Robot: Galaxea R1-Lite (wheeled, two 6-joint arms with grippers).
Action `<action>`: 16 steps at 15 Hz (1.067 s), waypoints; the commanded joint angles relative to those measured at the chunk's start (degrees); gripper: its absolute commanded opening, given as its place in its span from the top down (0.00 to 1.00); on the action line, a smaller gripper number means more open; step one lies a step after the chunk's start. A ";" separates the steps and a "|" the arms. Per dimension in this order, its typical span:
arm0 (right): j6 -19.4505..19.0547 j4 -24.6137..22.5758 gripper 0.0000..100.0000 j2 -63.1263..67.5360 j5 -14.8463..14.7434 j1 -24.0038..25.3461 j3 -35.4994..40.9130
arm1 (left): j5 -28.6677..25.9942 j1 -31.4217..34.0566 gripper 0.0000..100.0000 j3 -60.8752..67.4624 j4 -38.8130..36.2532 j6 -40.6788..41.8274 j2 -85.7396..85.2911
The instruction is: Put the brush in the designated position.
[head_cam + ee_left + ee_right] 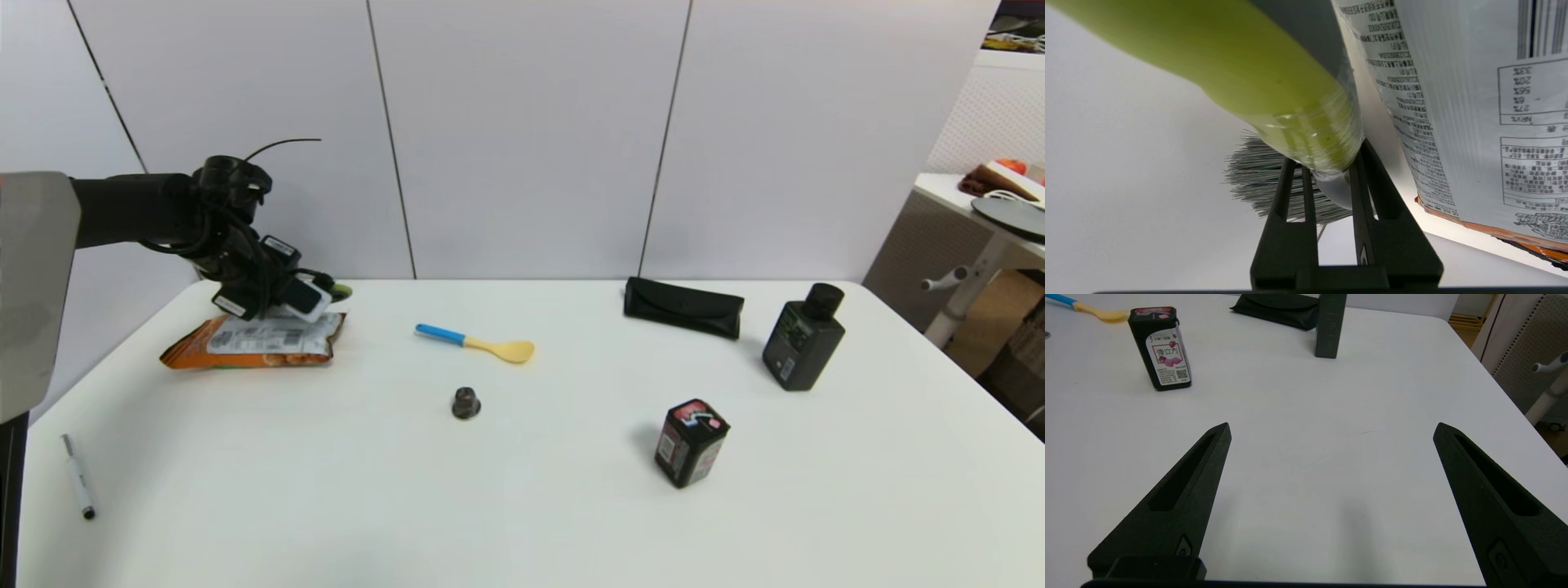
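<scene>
The brush (pixel 342 288) is low over the table beside the snack bag (pixel 253 343) in the left wrist view and would rest there, so my left gripper needs to release it.
The brush (pixel 1257 69) has a lime-green handle, and its grey bristles (pixel 1249 175) fan out beyond my fingers. My left gripper (pixel 1331 167) is shut on that handle, right beside the printed back of the snack bag (pixel 1474 102). In the head view the left gripper (pixel 320 294) is at the far left of the table, over the far edge of the orange snack bag (pixel 253 343). Only the green end of the brush (pixel 342 288) pokes out there. I cannot tell whether the brush touches the table. My right gripper (pixel 1331 426) is open above bare table and is outside the head view.
A blue-handled yellow spoon (pixel 478 344) and a small dark cap (pixel 466 403) lie mid-table. A black box (pixel 691 442), a dark bottle (pixel 803 338) and a black case (pixel 684 307) stand on the right. A pen (pixel 78 487) lies near the front left edge.
</scene>
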 commanded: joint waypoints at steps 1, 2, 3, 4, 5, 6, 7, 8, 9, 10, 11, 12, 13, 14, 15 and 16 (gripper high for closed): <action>-0.05 -0.02 0.00 0.07 0.05 0.02 0.09 | 0.09 -0.01 1.00 -0.04 0.17 0.49 0.00; -0.05 -0.02 0.00 0.07 0.05 0.02 0.09 | 0.09 -0.01 1.00 -0.04 0.17 0.32 0.00; -0.05 -0.02 0.00 0.07 0.05 0.02 0.09 | 0.09 -0.10 0.00 -0.04 0.17 0.41 0.09; -0.05 -0.02 0.00 0.07 0.05 0.02 0.09 | 0.18 -0.10 0.00 -0.04 0.08 0.49 0.26; -0.05 -0.02 0.00 0.07 0.05 0.02 0.09 | 0.26 -0.10 0.00 -0.04 0.17 0.58 0.26; -0.05 -0.02 0.00 0.07 0.05 0.02 0.09 | 0.18 -0.10 0.00 -0.04 0.17 0.58 0.35; -0.05 0.07 0.00 0.07 0.05 0.02 0.09 | 0.18 -0.19 0.00 -0.13 0.08 0.49 0.26; -0.05 -0.02 0.00 0.07 0.05 0.02 0.09 | 0.18 -0.10 0.00 -0.22 0.08 0.49 0.17; -0.05 -0.02 0.00 0.07 0.05 0.02 0.09 | 0.18 -0.19 0.00 -0.39 0.08 0.41 0.00; -0.05 -0.02 0.00 0.07 0.05 0.02 0.09 | 0.00 -0.19 0.00 -0.39 -0.01 0.23 -0.70; -0.05 -0.02 0.00 0.07 0.05 0.02 0.09 | 0.00 -0.45 0.00 -0.39 0.08 0.32 -1.76; -0.05 -0.02 0.00 0.07 0.05 0.02 0.09 | -0.18 -0.80 0.00 -0.39 0.17 0.32 -3.17; -0.05 -0.02 0.00 0.07 0.05 0.02 0.09 | -0.26 -1.24 0.00 -0.22 0.61 0.32 -5.54; -0.05 -0.02 0.00 0.07 0.05 0.02 0.09 | -0.26 -1.68 0.00 -0.13 1.75 0.14 -8.53; -0.05 0.07 0.00 0.07 0.05 0.02 0.09 | -0.18 -2.30 0.00 -0.13 2.10 -0.83 -11.69; -0.05 -0.02 0.00 0.07 0.05 0.02 0.09 | -0.09 -3.09 0.00 -0.13 2.19 -3.37 -15.21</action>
